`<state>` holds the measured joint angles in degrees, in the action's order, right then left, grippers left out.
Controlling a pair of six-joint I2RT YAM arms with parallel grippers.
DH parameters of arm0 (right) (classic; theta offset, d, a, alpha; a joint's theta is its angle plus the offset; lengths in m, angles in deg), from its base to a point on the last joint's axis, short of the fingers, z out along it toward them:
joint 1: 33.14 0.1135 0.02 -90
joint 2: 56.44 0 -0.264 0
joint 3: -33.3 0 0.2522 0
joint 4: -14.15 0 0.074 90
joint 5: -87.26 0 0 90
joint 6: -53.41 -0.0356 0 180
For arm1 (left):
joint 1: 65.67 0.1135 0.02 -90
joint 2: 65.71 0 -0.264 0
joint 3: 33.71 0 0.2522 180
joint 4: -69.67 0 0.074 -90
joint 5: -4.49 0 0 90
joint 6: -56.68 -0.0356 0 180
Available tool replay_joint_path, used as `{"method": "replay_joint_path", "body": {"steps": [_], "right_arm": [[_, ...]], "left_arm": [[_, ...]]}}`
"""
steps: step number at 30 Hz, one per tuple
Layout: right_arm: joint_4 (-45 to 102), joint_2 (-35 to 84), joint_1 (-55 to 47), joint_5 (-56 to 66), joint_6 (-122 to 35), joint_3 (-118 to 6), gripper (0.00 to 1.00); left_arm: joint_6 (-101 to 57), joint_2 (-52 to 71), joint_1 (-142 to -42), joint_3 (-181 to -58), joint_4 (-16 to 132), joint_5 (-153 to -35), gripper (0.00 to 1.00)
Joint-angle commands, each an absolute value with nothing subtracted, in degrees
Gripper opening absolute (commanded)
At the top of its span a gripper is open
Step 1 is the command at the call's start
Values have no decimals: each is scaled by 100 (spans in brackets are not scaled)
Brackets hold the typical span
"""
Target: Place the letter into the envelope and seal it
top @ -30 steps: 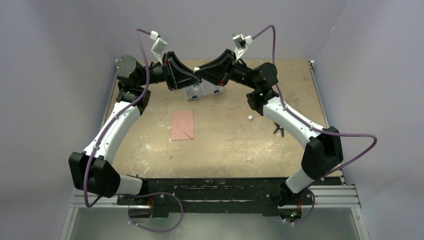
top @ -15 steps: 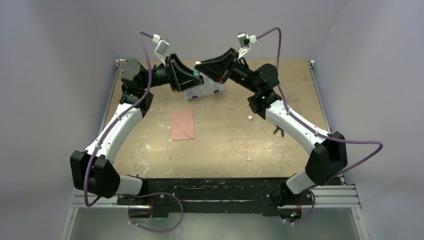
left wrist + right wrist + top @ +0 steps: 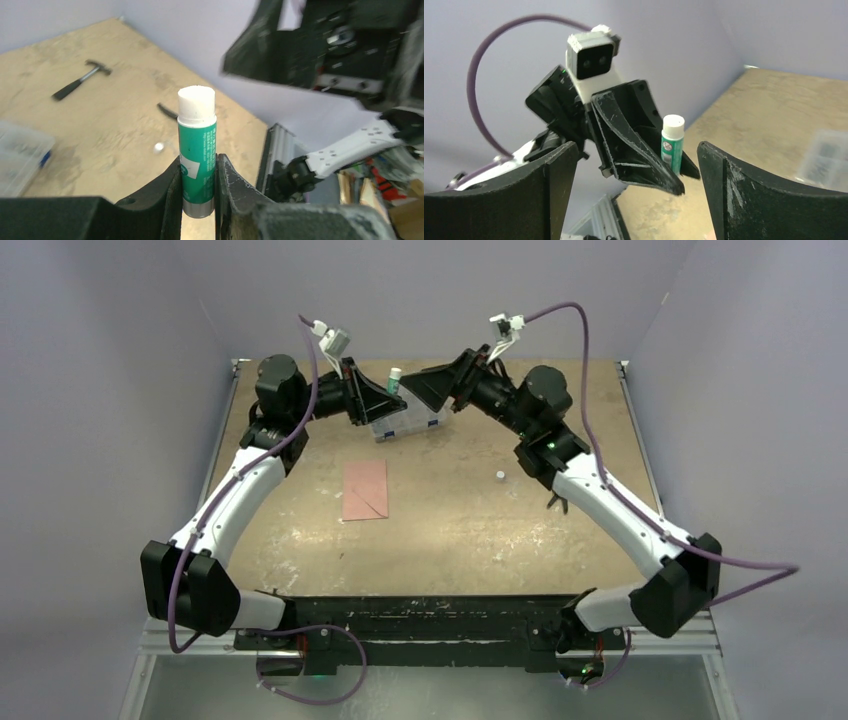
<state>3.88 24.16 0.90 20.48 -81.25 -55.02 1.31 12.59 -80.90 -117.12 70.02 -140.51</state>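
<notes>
My right gripper grabs the small white round piece across its sides next, leaving its end free, to fit the piece onto the glue stick's white top.
The salmon-pink envelope point(image 3: 365, 490) with diagonal seam lines lies flat on the table, left of centre. Both arms are raised over the far side of the table. My left gripper point(image 3: 392, 392) point(image 3: 197, 167) is shut on a green glue stick point(image 3: 197, 150) point(image 3: 395, 376) point(image 3: 672, 142) with a white top, holding it upright by its lower body. My right gripper point(image 3: 418, 388) point(image 3: 636, 155) faces it from the right, open wide, with nothing between its fingers and a gap to the stick.
A clear compartment box point(image 3: 408, 422) stands under the two grippers at the back. A small white round piece point(image 3: 499, 476) point(image 3: 159, 147) and a dark tool point(image 3: 556, 502) lie right of centre. A hammer point(image 3: 80, 82) lies farther off in the left wrist view.
My right gripper has opened and drawn back to the right, away from the glue stick. The left gripper keeps hold of the stick and has shifted down.
</notes>
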Motion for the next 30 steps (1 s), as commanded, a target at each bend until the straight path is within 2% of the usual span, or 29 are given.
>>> {"method": "replay_joint_path", "body": {"steps": [1,7,12,17,24,30], "right_arm": [[2631,1753,-45,271,-7460,-5527,91],[5293,1712,-109,-1958,-7386,-5384,88],[5954,2109,-488,-2134,-7126,-5018,89],[6027,2969,-1038,-1570,-6942,-4761,88],[5841,4086,-1177,-1162,-6810,-5097,67],[5826,4651,-1196,-1420,-6851,-5415,61]], "left_arm": [[-965,1234,-8079,-11880,5665,-13011,0],[-738,1405,-8079,-11889,5317,-12586,0],[-745,1405,-8079,-11733,5390,-12596,0],[-594,1382,-8088,-11642,5674,-12725,0],[-342,1368,-8096,-11482,6000,-12875,0],[-434,1296,-8097,-11438,5927,-12884,0]]}}
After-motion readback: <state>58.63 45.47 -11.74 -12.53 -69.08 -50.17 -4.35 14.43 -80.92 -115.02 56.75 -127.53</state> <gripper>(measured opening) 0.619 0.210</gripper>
